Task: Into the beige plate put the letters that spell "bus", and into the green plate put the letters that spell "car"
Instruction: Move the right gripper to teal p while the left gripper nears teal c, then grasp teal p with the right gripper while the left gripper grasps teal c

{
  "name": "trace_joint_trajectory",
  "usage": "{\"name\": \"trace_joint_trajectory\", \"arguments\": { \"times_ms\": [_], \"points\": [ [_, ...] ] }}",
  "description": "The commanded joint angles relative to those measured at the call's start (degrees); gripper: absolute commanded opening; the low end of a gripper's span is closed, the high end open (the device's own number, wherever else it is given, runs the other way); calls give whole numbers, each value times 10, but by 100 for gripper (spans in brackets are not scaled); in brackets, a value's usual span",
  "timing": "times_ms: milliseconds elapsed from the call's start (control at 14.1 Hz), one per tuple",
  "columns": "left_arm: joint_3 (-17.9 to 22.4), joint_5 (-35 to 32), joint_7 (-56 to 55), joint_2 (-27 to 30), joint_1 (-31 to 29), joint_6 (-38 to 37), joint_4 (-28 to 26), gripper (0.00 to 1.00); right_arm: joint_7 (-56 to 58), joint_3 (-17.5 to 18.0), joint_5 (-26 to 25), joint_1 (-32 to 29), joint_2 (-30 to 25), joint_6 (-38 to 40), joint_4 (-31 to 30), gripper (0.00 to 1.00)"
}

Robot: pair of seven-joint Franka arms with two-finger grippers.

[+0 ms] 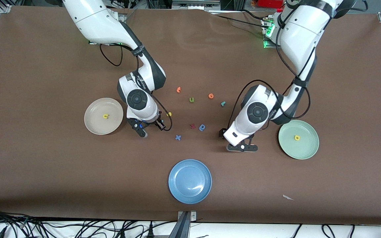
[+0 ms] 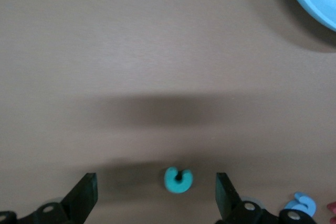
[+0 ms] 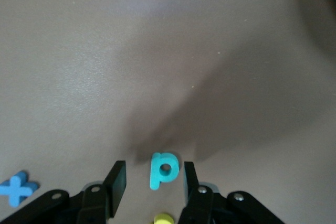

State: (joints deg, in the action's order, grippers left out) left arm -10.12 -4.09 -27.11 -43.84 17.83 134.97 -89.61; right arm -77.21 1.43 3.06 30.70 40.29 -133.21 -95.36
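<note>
The teal "c" needs to be added to the green plate point(image 1: 304, 150), so my left gripper needs to grab the "c" by its two curved arms next.
My right gripper point(image 1: 149, 127) is down at the table beside the beige plate point(image 1: 93, 125). In the right wrist view a teal "p" point(image 3: 164, 170) lies between its fingers point(image 3: 118, 184). They stand open, close on either side of it. A yellow "s" point(image 1: 169, 114) lies just beside it, and a yellow "u" point(image 1: 105, 116) lies in the beige plate. My left gripper point(image 1: 232, 138) is low beside the green plate point(image 1: 304, 150), wide open around a teal "c" point(image 2: 178, 179) on the table. A yellow "a" point(image 1: 297, 138) is in the green plate. The teal "r" point(image 1: 223, 104) lies on the table.
A blue plate point(image 1: 190, 191) sits nearest the front camera. Loose letters lie between the arms: two orange ones point(image 1: 178, 89) point(image 1: 211, 96), an olive "u" point(image 1: 191, 99), a dark red one point(image 1: 192, 126), a blue round letter point(image 1: 202, 127) and a blue "x" point(image 1: 178, 137).
</note>
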Motion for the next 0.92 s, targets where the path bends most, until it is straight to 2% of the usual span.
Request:
{"name": "trace_joint_trajectory", "arguments": {
  "times_ms": [0, 212, 708, 849],
  "points": [
    [10, 3, -17, -22, 16, 8, 21, 96, -7, -1, 5, 7, 12, -7, 11, 53],
    [11, -8, -28, -26, 23, 8, 19, 90, -7, -2, 5, 9, 18, -11, 11, 53],
    [11, -48, -72, -35, 32, 8, 17, 65, -7, -2, 2, 12, 13, -16, -11, 53],
    [11, -49, -76, -35, 34, 7, 16, 53, -7, -2, 1, 12, 13, -20, -16, 53]
  ]
}}
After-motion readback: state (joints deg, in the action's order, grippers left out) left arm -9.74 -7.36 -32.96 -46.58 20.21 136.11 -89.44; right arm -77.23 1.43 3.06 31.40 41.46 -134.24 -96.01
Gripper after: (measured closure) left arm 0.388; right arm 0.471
